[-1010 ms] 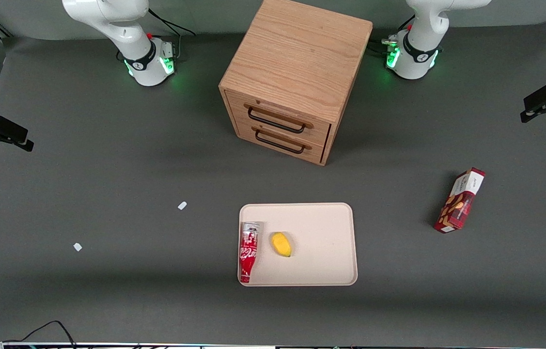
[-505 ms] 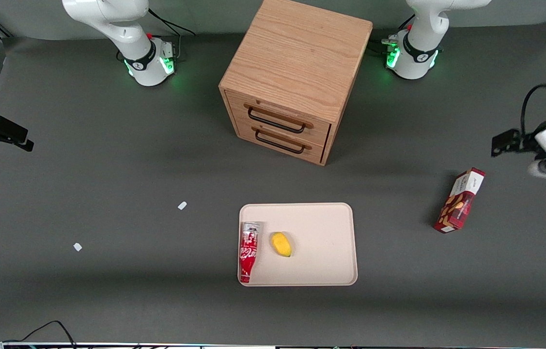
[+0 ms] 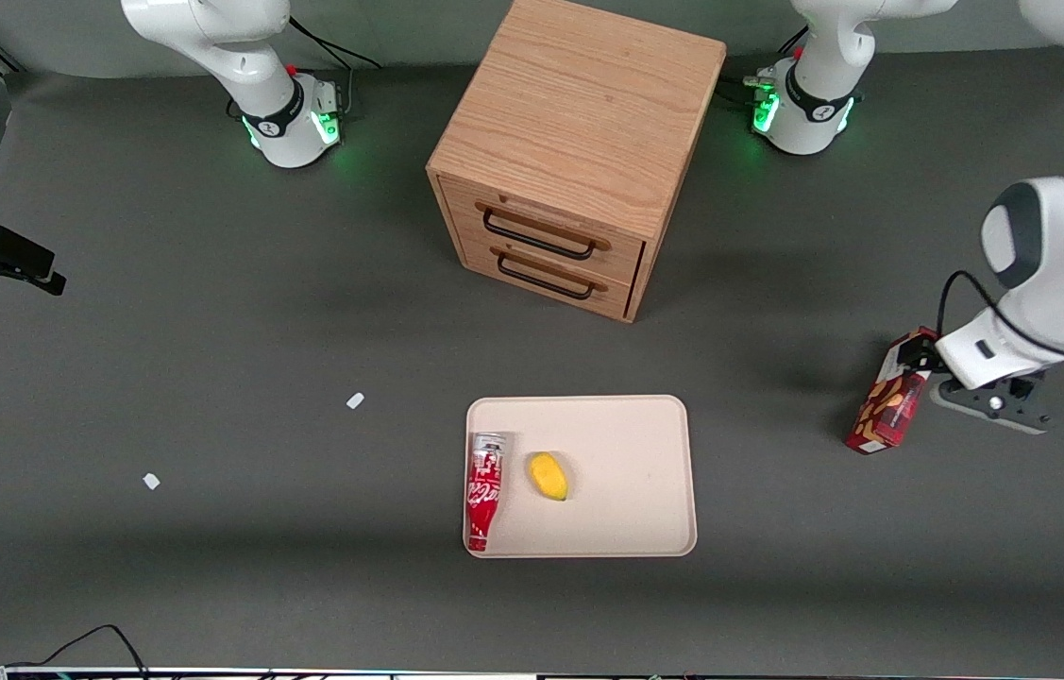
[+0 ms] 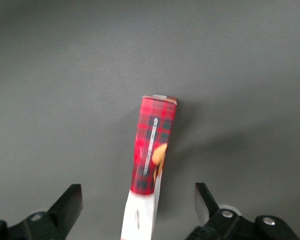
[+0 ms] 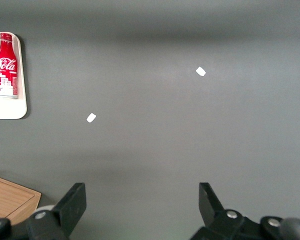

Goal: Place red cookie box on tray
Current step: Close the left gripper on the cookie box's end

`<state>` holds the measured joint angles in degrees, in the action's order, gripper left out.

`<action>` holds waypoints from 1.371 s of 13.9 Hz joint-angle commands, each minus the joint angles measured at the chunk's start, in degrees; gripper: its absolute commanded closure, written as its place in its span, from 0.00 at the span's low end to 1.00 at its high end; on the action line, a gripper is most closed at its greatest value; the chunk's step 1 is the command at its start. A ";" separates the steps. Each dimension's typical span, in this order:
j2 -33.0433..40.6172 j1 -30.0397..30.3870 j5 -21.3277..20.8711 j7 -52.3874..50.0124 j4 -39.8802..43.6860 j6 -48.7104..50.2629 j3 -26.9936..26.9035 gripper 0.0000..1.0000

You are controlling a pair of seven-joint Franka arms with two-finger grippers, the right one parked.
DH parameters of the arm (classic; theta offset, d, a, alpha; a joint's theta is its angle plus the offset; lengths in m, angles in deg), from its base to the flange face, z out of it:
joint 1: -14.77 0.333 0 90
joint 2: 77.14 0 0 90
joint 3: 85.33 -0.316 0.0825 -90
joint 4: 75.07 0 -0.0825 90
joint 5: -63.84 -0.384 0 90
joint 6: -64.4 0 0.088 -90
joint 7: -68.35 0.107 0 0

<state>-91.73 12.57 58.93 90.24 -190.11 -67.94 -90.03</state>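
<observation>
To set the red cookie box (image 3: 883, 416) on the tray (image 3: 631, 472), my left gripper will grip the box's long sides around the middle.
The red cookie box (image 3: 883, 416) lies on the grey table toward the working arm's end, apart from the tray. It is dark red with a white panel at one end. The beige tray (image 3: 631, 472) lies near the table's middle, nearer the front camera than the cabinet. My left gripper (image 3: 923, 364) hangs over the box's white end. In the left wrist view the gripper (image 4: 137, 192) is open, one finger on each side of the box (image 4: 152, 145), not touching it.
A red soda bottle-can (image 3: 484, 489) and a small yellow fruit (image 3: 548, 476) lie on the tray at its parked-arm end. A wooden two-drawer cabinet (image 3: 569, 161) stands farther from the camera. Two white scraps (image 3: 355, 400) (image 3: 151, 481) lie on the table.
My left arm has swung in from the working arm's edge of the table and now hangs over the cookie box. The box and the things on the tray have not moved.
</observation>
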 commanded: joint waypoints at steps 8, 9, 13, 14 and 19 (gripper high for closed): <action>-5.88 0.01 0.08 6.68 -6.95 -13.11 -2.06 0.03; -6.23 0.01 0.08 6.59 -6.95 -13.56 -2.15 0.13; -6.85 -0.34 0.17 6.59 -6.95 -13.82 -2.33 0.69; -6.85 -0.34 0.17 6.59 -6.95 -13.74 -2.33 0.88; -5.19 -0.52 0.52 3.27 -6.52 -11.98 -2.33 1.00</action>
<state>-98.82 12.65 59.04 95.51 -196.21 -80.46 -91.87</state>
